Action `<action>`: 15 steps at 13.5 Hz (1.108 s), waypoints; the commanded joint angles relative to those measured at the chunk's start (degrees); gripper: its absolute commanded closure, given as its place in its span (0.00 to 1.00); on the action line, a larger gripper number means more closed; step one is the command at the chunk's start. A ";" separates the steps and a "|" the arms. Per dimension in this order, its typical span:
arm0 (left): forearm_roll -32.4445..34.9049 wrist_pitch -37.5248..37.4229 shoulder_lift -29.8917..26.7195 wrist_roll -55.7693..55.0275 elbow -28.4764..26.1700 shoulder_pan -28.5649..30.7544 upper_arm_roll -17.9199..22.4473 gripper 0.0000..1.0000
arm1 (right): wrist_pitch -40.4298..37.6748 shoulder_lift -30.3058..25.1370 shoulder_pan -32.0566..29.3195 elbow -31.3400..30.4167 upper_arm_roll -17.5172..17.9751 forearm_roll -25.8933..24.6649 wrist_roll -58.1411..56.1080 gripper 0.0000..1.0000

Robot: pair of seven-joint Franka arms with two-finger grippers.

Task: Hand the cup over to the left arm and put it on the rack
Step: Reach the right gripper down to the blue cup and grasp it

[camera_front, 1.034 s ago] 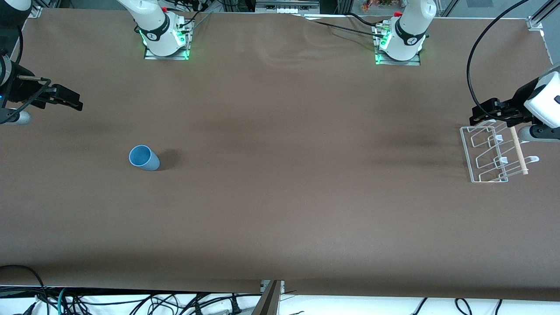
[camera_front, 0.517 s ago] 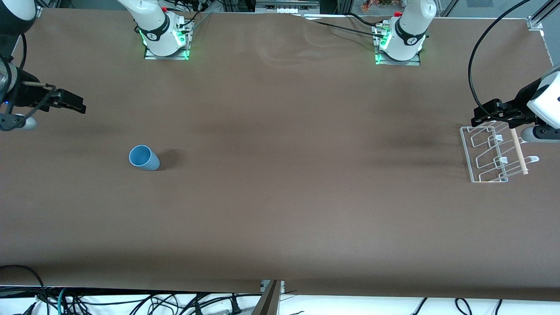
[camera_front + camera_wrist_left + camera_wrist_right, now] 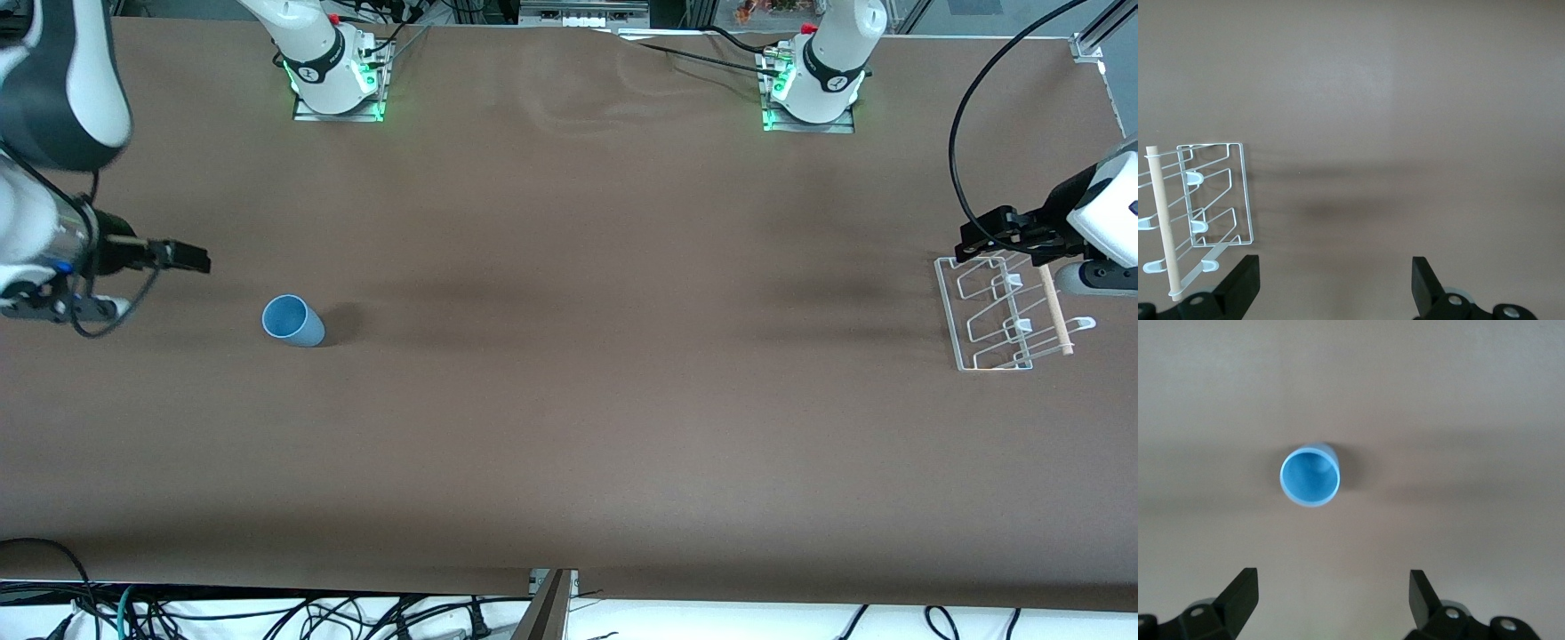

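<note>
Next, my right gripper should grip the light-blue cup by its rim (image 3: 284, 297) to pass the cup to my left arm for the rack (image 3: 1003, 313).
The light-blue cup (image 3: 292, 321) stands upright on the brown table toward the right arm's end; it also shows from above in the right wrist view (image 3: 1310, 476). My right gripper (image 3: 188, 258) is open and empty, up in the air beside the cup, over the table toward the right arm's end (image 3: 1331, 595). The white wire rack (image 3: 1003, 313) with its wooden dowel (image 3: 1055, 308) sits at the left arm's end, and shows in the left wrist view (image 3: 1201, 213). My left gripper (image 3: 978, 238) is open and empty over the rack's edge (image 3: 1335, 283).
The two arm bases (image 3: 336, 76) (image 3: 813, 84) stand along the table's edge farthest from the front camera. A black cable (image 3: 960, 116) loops above the left arm's end. Cables lie below the table's near edge (image 3: 267, 613).
My right gripper has swung toward the cup and nearer to the front camera, and its arm has come into view. The left gripper has barely moved. The cup has not moved.
</note>
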 commanded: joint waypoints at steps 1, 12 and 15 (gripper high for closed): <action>-0.56 -1.64 1.55 -0.11 2.61 -0.19 0.16 0.00 | 10.11 -0.48 0.12 -8.67 0.00 -1.68 -0.26 0.00; -0.91 -1.90 3.48 7.51 2.52 -0.37 -0.11 0.00 | 26.76 10.50 0.03 -16.34 0.00 -1.59 -0.43 0.97; -6.43 -1.81 3.66 15.35 1.82 0.16 -0.02 0.00 | 26.32 10.42 0.91 -15.03 0.09 -1.50 0.44 1.00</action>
